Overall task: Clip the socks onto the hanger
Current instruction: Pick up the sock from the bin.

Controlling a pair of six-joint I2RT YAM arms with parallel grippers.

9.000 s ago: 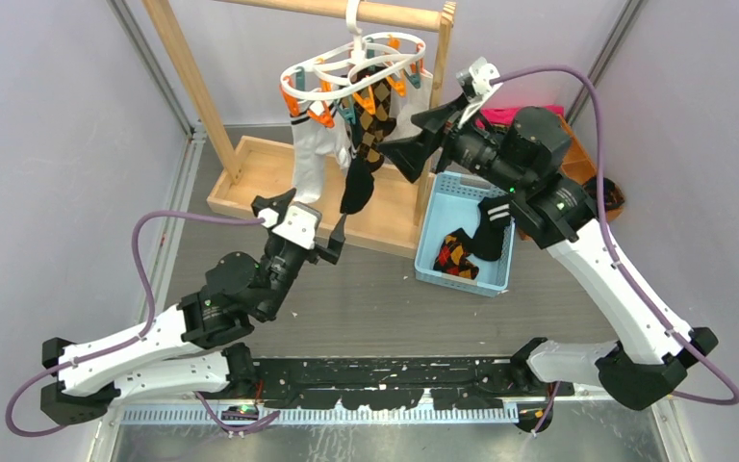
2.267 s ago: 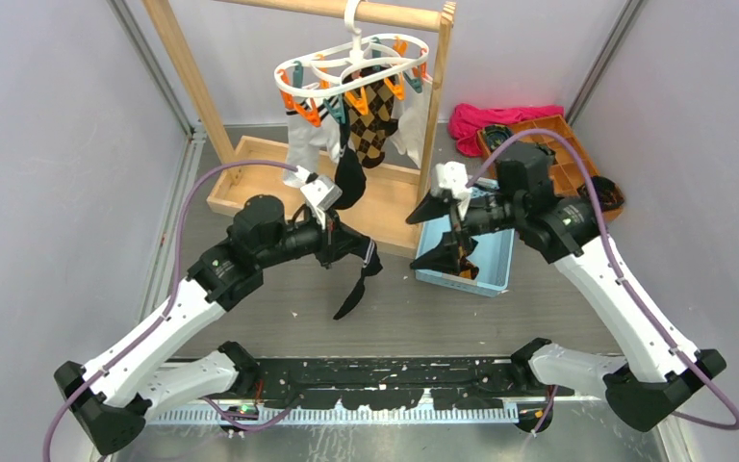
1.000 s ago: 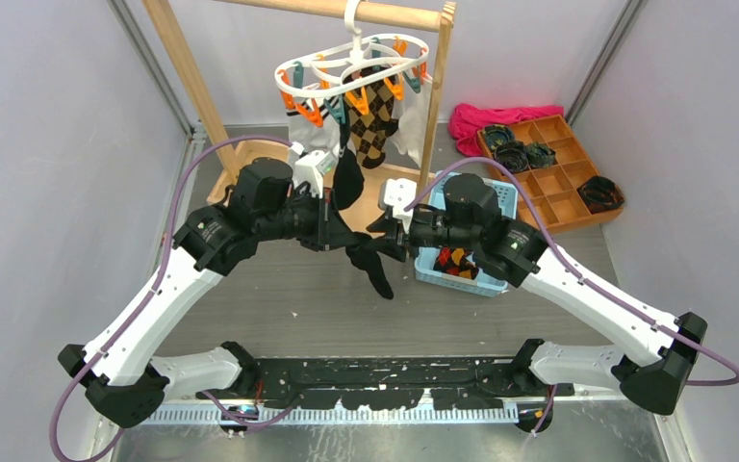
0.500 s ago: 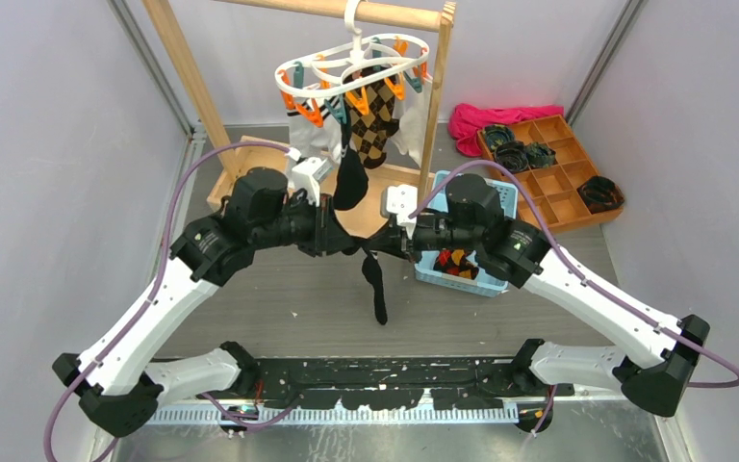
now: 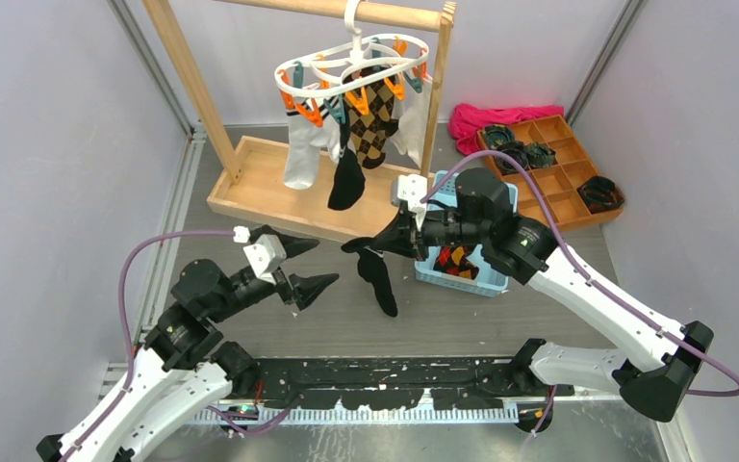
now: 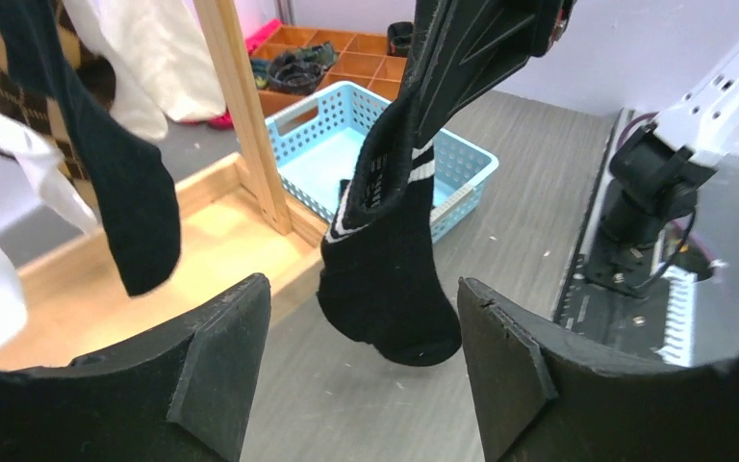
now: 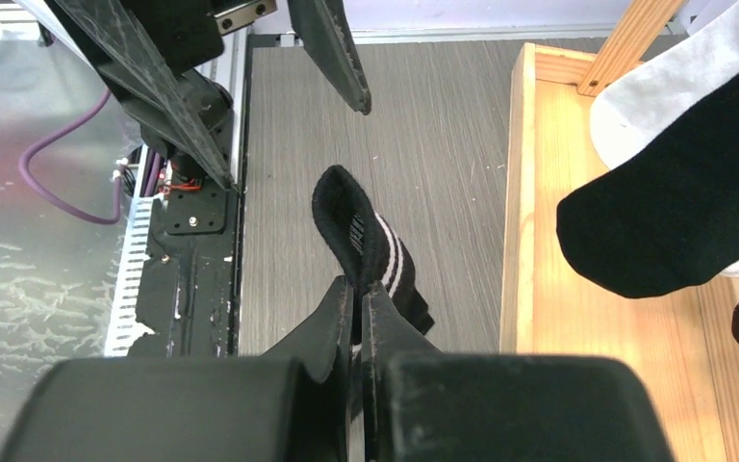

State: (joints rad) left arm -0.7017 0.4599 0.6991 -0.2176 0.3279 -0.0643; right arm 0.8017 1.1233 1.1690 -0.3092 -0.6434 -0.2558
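The left gripper grabs the black sock's striped cuff on its free side (image 5: 350,245) (image 6: 348,225) next, leaving the rest of the cuff's rim for the hanger's clip.
The white oval hanger (image 5: 351,65) with orange and teal clips hangs from the wooden rack's bar. One black sock (image 5: 346,185) hangs from it, also seen in the left wrist view (image 6: 125,192) and the right wrist view (image 7: 674,221). My right gripper (image 5: 366,246) is shut on the striped cuff of the other black sock (image 5: 381,281), which dangles above the table in front of the rack. The pinch shows in the right wrist view (image 7: 358,294). My left gripper (image 5: 325,261) stands open and empty, apart from that sock (image 6: 385,289) and to its near left.
White socks (image 5: 300,159) and argyle socks (image 5: 375,130) also hang from the hanger. The wooden rack base (image 5: 260,197) lies behind the grippers. A blue basket (image 5: 496,281) holding an argyle sock stands under the right arm. An orange compartment tray (image 5: 566,192) and pink cloth (image 5: 500,120) lie at the back right.
My left gripper opened, let go of the sock and drew back toward the near left. The right gripper keeps the sock by its cuff and has shifted slightly right.
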